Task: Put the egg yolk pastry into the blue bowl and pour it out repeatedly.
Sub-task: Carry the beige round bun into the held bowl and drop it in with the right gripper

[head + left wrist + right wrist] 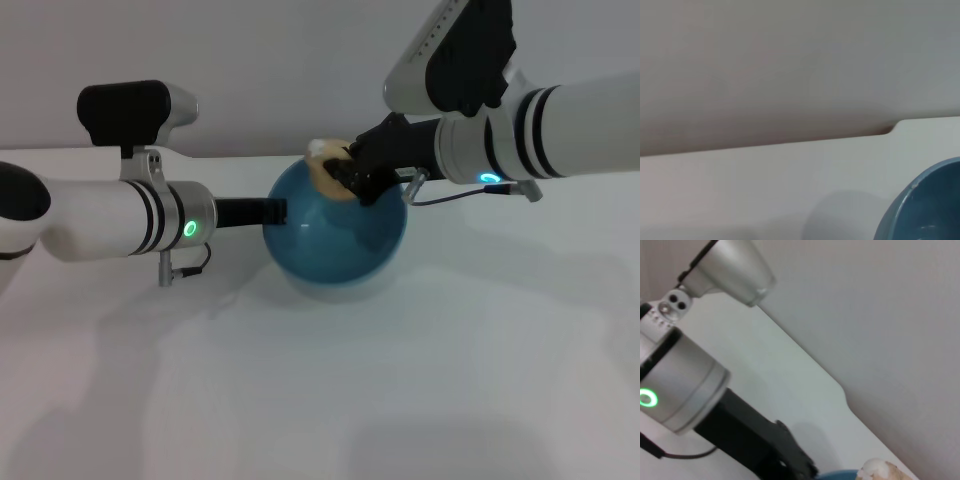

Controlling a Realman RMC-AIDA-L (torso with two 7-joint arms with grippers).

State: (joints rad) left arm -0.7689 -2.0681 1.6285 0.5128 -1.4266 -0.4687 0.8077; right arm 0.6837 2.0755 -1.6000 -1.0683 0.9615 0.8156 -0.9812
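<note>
The blue bowl tilts in my left gripper's fingers with the bowl's lower edge (pixel 332 281) above the tabletop, so it is too early to release. My left gripper should move the bowl about 8 cm back toward my base and about 2 cm up first, then release it.
The blue bowl (pixel 335 240) sits mid-table with its open top toward the head camera. My left gripper (pixel 272 212) reaches in from the left, its black fingers shut on the bowl's left rim. The pale tan egg yolk pastry (pixel 326 166) is at the bowl's top edge, with my right gripper (pixel 350 176) shut on it from the right. In the left wrist view only part of the bowl (pixel 927 210) shows. The right wrist view shows the pastry (pixel 881 471) and, farther off, the left gripper (pixel 782 455).
The white table (pixel 420 380) spreads out in front of the bowl. Its far edge meets a grey wall (pixel 280 60) close behind the bowl. Both forearms lie low over the table on either side.
</note>
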